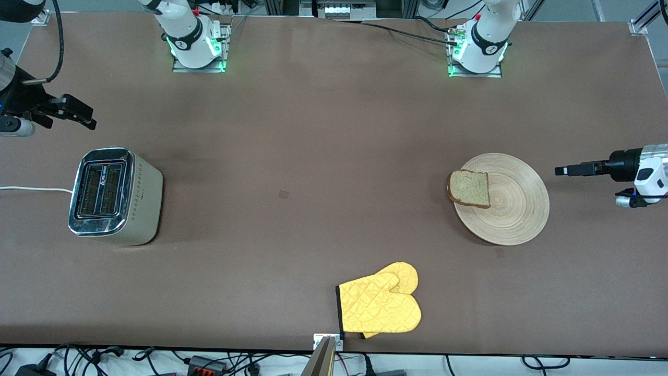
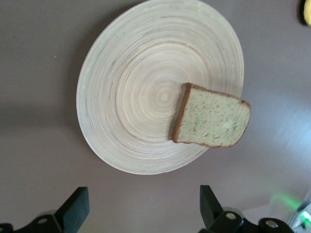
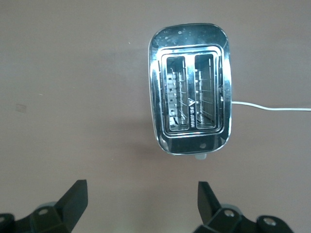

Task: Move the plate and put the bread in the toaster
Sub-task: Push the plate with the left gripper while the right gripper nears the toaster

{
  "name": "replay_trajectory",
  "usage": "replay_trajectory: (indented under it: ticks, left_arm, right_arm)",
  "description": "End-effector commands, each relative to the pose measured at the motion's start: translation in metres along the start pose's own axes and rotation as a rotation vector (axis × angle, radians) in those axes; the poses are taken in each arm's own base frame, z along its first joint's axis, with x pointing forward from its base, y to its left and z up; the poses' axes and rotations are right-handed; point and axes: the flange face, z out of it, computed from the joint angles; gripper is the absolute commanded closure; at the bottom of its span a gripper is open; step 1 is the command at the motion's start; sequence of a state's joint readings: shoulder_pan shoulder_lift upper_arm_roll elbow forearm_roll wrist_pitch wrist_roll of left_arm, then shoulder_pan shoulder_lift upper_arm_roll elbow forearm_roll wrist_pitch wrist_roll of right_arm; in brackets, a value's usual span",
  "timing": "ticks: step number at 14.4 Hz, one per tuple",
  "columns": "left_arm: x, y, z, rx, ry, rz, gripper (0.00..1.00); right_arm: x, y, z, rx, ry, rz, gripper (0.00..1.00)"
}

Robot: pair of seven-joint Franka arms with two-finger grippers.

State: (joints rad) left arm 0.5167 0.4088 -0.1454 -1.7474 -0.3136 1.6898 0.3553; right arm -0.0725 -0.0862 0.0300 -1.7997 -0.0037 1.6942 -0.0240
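I next need to grab the plate with my left gripper by its rim (image 1: 543,184) opposite the bread, so that I can bring the bread to the toaster (image 1: 112,196).
The round wooden plate (image 1: 514,211) (image 2: 136,97) lies at the left arm's end of the table. The bread (image 1: 469,188) (image 2: 211,120) lies flat on the plate's rim, on the side toward the toaster, one corner overhanging. The chrome-topped toaster (image 1: 112,196) (image 3: 190,111) stands at the right arm's end, both slots showing nothing inside. My left gripper (image 1: 562,170) (image 2: 144,204) hangs open over bare table beside the plate, holding nothing. My right gripper (image 1: 81,114) (image 3: 143,201) hovers open over bare table beside the toaster, holding nothing.
A yellow oven mitt (image 1: 381,305) lies near the table's edge closest to the front camera, about midway along it. The toaster's white cord (image 1: 31,189) (image 3: 272,108) runs off toward the right arm's end of the table.
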Motion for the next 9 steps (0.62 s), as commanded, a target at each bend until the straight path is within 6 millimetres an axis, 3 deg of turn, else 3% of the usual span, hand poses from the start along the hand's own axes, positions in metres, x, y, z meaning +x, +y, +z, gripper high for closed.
replay_trajectory:
  ticks: [1,4,9]
  left_arm:
    - [0.010,-0.029,0.019,-0.070,-0.024,0.155,0.00]
    - [0.013,-0.064,0.047,-0.114,-0.041,0.255,0.00]
    - [0.015,-0.102,0.078,-0.170,0.016,0.179,0.00]
  right_arm:
    - [0.005,0.001,-0.004,0.022,0.014,-0.003,0.00]
    - [0.011,-0.001,-0.005,0.022,0.018,-0.007,0.00]
    - [0.018,-0.004,-0.003,0.023,0.015,-0.014,0.00]
